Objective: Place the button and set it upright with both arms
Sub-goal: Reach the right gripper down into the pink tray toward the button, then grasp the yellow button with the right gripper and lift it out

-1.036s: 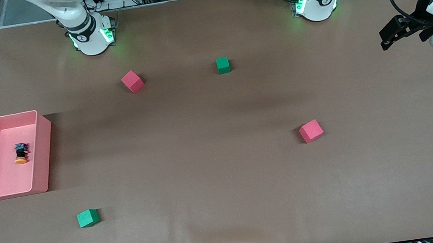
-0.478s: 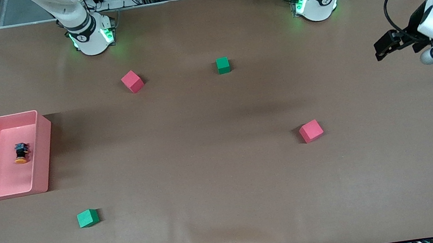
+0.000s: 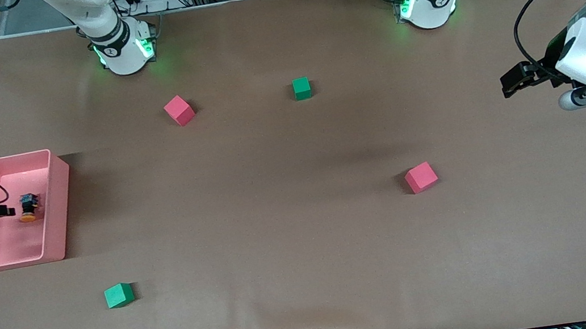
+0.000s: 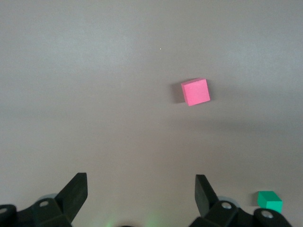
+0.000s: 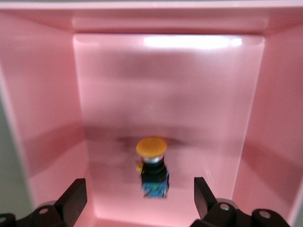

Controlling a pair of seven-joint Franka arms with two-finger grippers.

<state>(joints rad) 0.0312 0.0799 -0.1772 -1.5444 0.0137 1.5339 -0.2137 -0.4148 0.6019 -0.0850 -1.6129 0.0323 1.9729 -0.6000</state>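
Note:
I will next grip the button by its black body (image 3: 28,205) (image 5: 153,171) with my right gripper to lift the button out of the pink bin and set it upright.
The button (image 3: 28,207) lies on its side on the floor of a pink bin (image 3: 57,220) at the right arm's end of the table, orange cap toward the front camera. In the right wrist view the button (image 5: 153,170) sits just ahead of my right gripper (image 5: 139,189), whose black fingers (image 5: 73,198) stand wide apart, touching nothing. My right gripper (image 3: 4,212) hangs open over the bin, beside the button. My left gripper (image 3: 511,82) hangs open and empty over bare table at the left arm's end; in the left wrist view the gripper (image 4: 140,182) has only mat between its fingers.
Two red cubes (image 3: 421,177) (image 3: 179,110) and two green cubes (image 3: 302,88) (image 3: 119,295) lie scattered on the brown mat. The left wrist view shows a red cube (image 4: 195,91) and a green cube (image 4: 270,202). The bin's walls (image 5: 42,118) rise on both sides of the right gripper.
My right gripper has come in from the table's edge to over the bin, close to the button. The left gripper has drifted a little toward the table's middle. Both stay open.

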